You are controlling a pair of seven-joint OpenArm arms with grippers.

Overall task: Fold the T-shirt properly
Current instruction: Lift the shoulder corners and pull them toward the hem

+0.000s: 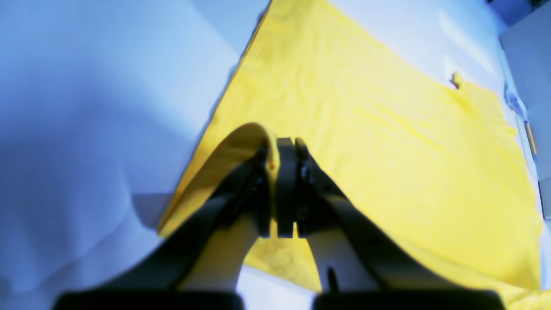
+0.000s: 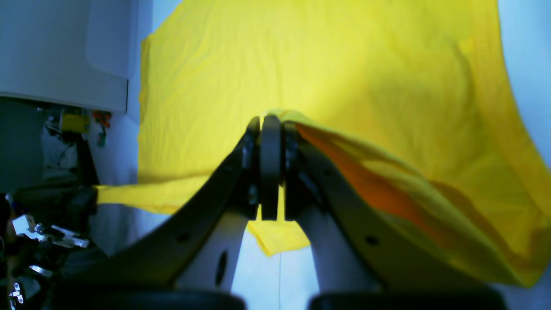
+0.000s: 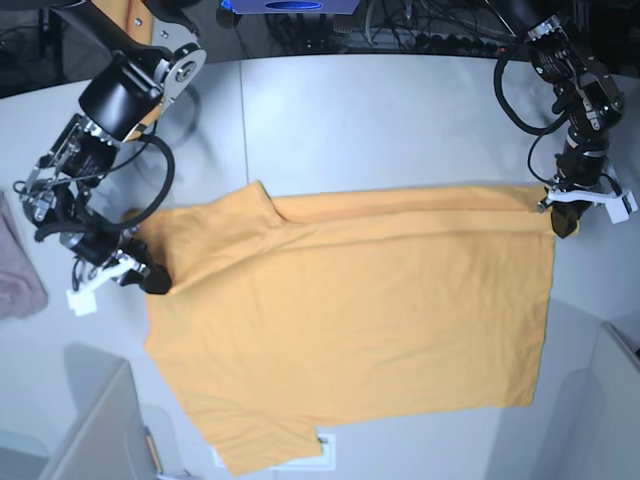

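The fold arches above the T-shirt's flat layer, so it's too early to let go. My left gripper should stay closed on the fold and move about 6 cm outward and about 2 cm down first, to lay it on the T-shirt's flat layer.
The orange-yellow T-shirt lies spread on the white table, with a narrow strip folded over along its far edge. My left gripper is at the shirt's far right corner. In the left wrist view it is shut on a raised fold of the shirt. My right gripper is at the shirt's left edge. In the right wrist view it is shut on a lifted edge of the shirt, which drapes away to the right.
A pinkish-mauve cloth lies at the table's left edge. Grey bins stand at the front left and front right. Cables and equipment sit behind the table's far edge.
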